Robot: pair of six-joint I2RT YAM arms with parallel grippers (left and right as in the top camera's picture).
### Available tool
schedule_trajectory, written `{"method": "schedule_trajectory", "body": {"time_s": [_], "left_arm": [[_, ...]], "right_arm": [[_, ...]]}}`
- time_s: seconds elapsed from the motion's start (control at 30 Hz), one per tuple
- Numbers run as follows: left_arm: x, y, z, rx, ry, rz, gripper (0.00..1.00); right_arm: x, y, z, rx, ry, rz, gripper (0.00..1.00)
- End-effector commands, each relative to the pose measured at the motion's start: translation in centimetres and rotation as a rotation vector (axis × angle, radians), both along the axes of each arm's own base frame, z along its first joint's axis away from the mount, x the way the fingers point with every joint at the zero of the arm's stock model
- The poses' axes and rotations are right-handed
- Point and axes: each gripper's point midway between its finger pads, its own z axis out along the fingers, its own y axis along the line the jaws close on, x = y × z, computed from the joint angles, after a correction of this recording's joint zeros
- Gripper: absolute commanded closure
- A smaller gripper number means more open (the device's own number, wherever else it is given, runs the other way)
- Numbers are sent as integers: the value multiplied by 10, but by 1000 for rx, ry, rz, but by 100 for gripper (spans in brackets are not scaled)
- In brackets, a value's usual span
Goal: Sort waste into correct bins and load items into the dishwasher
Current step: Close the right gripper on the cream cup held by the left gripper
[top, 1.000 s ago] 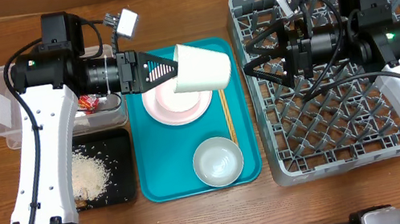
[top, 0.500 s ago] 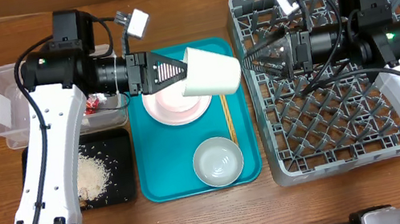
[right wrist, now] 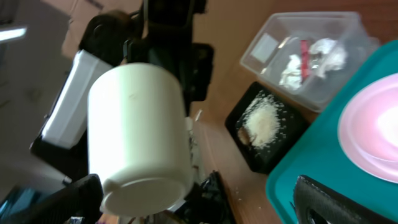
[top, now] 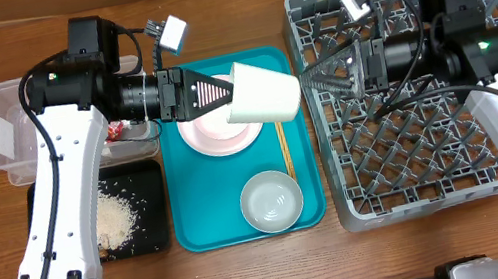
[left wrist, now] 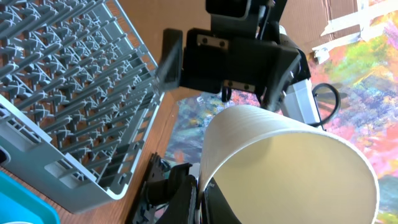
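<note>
The small white cup needs to go onto the rack (top: pixel 433 149) with its opening down. The robot's right hand will grab the cup around its base end (top: pixel 288 95) next, which leaves the cup's rim free.
My left gripper (top: pixel 226 90) is shut on the rim of the small white cup (top: pixel 261 92) and holds it sideways in the air above the teal tray (top: pixel 192 220), base pointing right. In the left wrist view its fingers (left wrist: pixel 202 193) pinch the cup's wall (left wrist: pixel 292 168). My right gripper (top: pixel 312 78) hangs open over the left edge of the grey dish rack (top: pixel 433 149), facing the cup's base (right wrist: pixel 140 130) at close range with nothing between its fingers (right wrist: pixel 202 199). A pink plate (top: pixel 218 134), a white bowl (top: pixel 271 200) and chopsticks (top: pixel 284 149) lie on the tray.
The clear tub (top: pixel 14 128) at far left holds crumpled napkins (right wrist: pixel 311 59), with a red wrapper (top: pixel 113 132) between them. In front of it the black tray (top: pixel 130 215) carries loose rice (top: pixel 113 221). Upright pegs fill the rack.
The left arm carried the cup a little to the right. The right gripper turned a little in place, still open.
</note>
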Motion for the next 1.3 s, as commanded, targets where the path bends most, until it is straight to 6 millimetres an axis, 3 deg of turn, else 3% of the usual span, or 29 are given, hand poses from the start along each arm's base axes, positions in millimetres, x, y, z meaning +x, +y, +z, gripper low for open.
{"method": "schedule_trajectory", "body": {"time_s": [0.0,0.1,0.27,0.47,0.63,0.8,1.0,1.27], "left_arm": [[-4,-3,13,-39,-67,-22,96],[-3,-3,13,-40,-74,-22,96],[-3,-3,13,-40,-76,-23,96],[-5,-6,14,-48,-75,-34,96],[-7,-8,14,-48,-76,-42,96],[-7,-8,14,-48,-75,-43,96],[-7,-9,14,-48,-75,-43,96],[-8,-11,8,-13,-69,-41,96]], "right_arm": [[-30,9,35,126,-158,152,0],[-39,8,46,190,-186,209,0],[-44,14,45,193,-230,234,0],[-34,24,27,81,-283,182,0],[-40,33,27,83,-311,215,1],[-43,42,25,70,-342,233,8],[-40,43,23,54,-353,222,27],[-37,44,24,48,-375,214,40]]}}
